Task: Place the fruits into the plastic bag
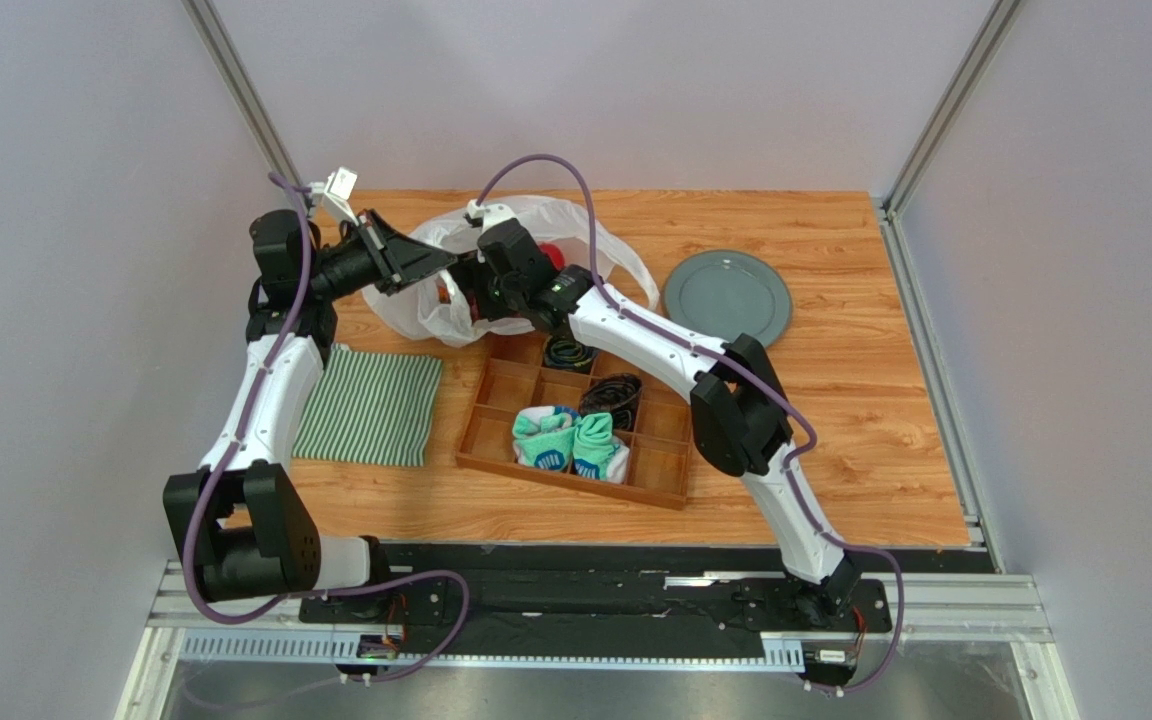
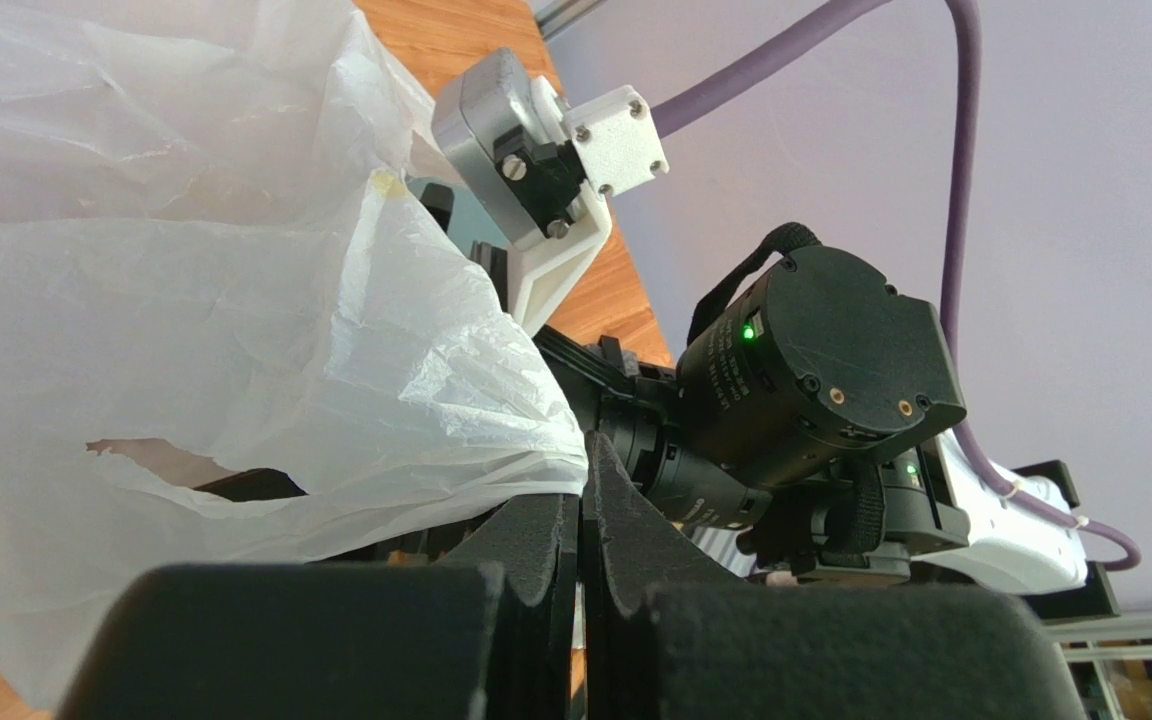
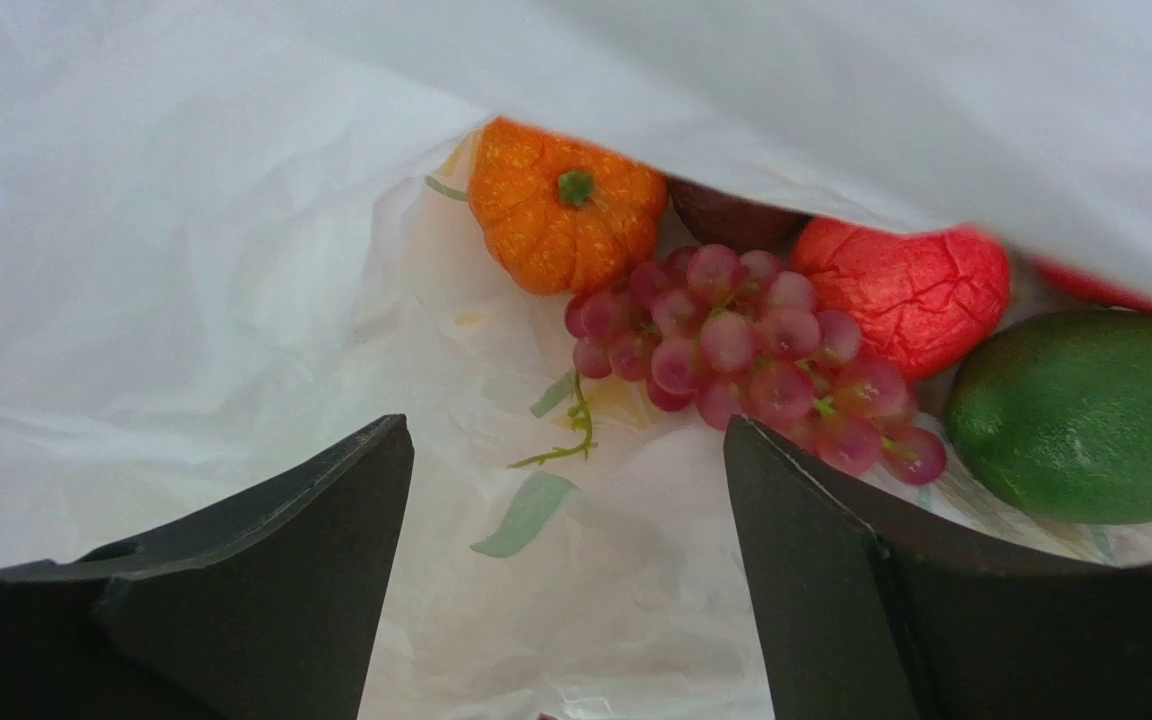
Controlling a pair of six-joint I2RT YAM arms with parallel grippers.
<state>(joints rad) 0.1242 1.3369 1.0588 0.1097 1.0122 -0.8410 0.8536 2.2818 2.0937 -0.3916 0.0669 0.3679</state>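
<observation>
My right gripper needs to lift the opening of the plastic bag around the gathered fruits, so it will grab the bag by its free handle loop (image 1: 638,258).
The white plastic bag (image 1: 605,248) lies at the back of the table. My left gripper (image 1: 440,267) is shut on the bag's rim (image 2: 387,435), its jaws (image 2: 585,458) pinched together on the film, and holds the mouth up. My right gripper (image 1: 480,293) is open and empty inside the bag (image 3: 162,300), its fingers (image 3: 567,435) spread above the bag floor. Ahead of it, inside the bag, lie an orange pumpkin (image 3: 560,210), purple-red grapes (image 3: 748,360), a red apple (image 3: 913,293), a green avocado-like fruit (image 3: 1093,413) and a partly hidden dark purple fruit (image 3: 732,218).
A wooden divided tray (image 1: 492,435) with teal socks (image 1: 570,440) and black coiled cables (image 1: 615,398) sits in front of the bag. A green-and-white striped cloth (image 1: 372,405) lies to its left. A grey plate (image 1: 728,296) is at the back right.
</observation>
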